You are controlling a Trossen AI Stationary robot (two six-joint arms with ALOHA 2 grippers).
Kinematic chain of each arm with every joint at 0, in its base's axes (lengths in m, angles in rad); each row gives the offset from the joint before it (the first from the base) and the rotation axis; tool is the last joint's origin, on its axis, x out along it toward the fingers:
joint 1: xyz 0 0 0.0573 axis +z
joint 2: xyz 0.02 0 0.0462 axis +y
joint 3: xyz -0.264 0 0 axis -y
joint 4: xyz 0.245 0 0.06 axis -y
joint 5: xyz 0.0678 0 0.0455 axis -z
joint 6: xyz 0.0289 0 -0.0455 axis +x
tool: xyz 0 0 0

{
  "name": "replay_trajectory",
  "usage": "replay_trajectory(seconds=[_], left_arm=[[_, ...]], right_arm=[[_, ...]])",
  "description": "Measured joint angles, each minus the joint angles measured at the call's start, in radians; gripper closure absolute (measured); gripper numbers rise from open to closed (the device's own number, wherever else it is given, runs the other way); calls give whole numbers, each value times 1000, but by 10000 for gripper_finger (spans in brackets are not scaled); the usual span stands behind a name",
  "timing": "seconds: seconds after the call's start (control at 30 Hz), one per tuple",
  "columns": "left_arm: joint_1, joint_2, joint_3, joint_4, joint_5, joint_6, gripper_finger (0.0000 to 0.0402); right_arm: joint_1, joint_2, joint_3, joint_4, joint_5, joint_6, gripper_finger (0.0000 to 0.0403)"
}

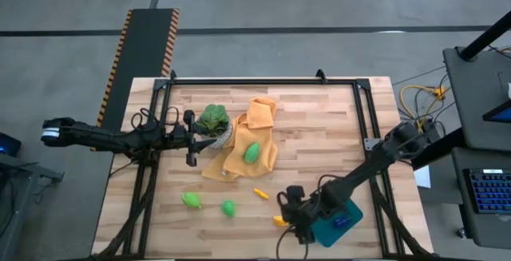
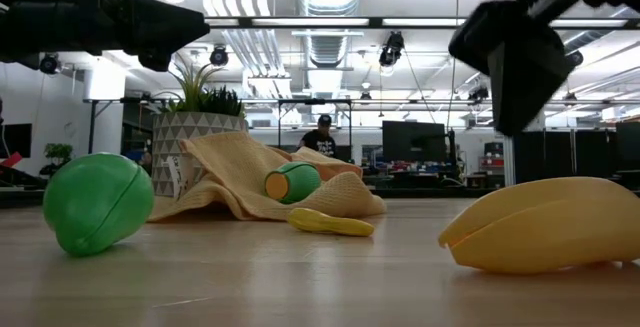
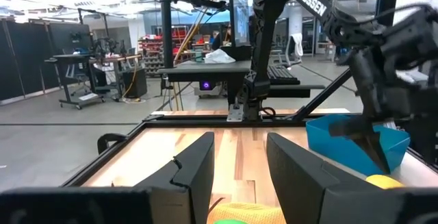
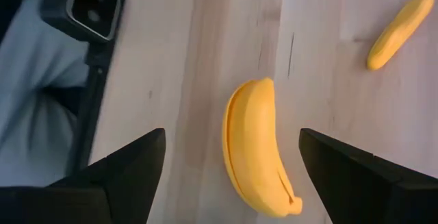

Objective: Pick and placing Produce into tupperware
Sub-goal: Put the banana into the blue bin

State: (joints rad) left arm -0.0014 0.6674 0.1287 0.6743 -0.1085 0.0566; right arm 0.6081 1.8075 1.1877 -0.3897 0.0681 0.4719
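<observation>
The right gripper should next grab the yellow banana by its curved middle (image 4: 256,146). Then it should put the banana into the teal tupperware.
The yellow banana (image 4: 256,155) lies on the wood near the table's near edge, also seen as the banana (image 1: 279,221) from above and the banana (image 2: 545,225) at table height. My right gripper (image 4: 233,148) hovers open above it, one finger on either side, touching nothing. The teal tupperware (image 1: 345,219) sits just right of it, partly under the right arm. Two green pieces (image 1: 192,200) (image 1: 229,207) and a small orange-yellow piece (image 1: 260,191) lie on the table. A third green piece (image 1: 251,152) rests on the orange cloth. My left gripper (image 3: 239,155) waits part open beside the plant pot. An eggplant shows in the teal tupperware, but no red pieces show.
The leafy plant in its white pot (image 1: 214,121) stands toward the table's far left, with the orange cloth (image 1: 257,125) crumpled to its right. A black metal frame (image 1: 263,81) runs around the table's edges. Bare wood lies between the cloth and the right frame rail.
</observation>
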Motion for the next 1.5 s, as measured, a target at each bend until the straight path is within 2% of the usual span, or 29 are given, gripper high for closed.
replay_trajectory(seconds=[0.6,1.1,1.2,1.5], left_arm=[[0,2,0,-2,0,2,281],[0,2,-3,-1,0,2,281],[0,2,-3,-1,0,1,281],[0,2,-3,-2,0,1,281]], right_arm=[[-32,152,-2,4,14,0,76],[-38,153,-3,4,31,-5,80],[-39,153,-3,2,37,-5,103],[-41,153,-2,-9,48,-4,212]])
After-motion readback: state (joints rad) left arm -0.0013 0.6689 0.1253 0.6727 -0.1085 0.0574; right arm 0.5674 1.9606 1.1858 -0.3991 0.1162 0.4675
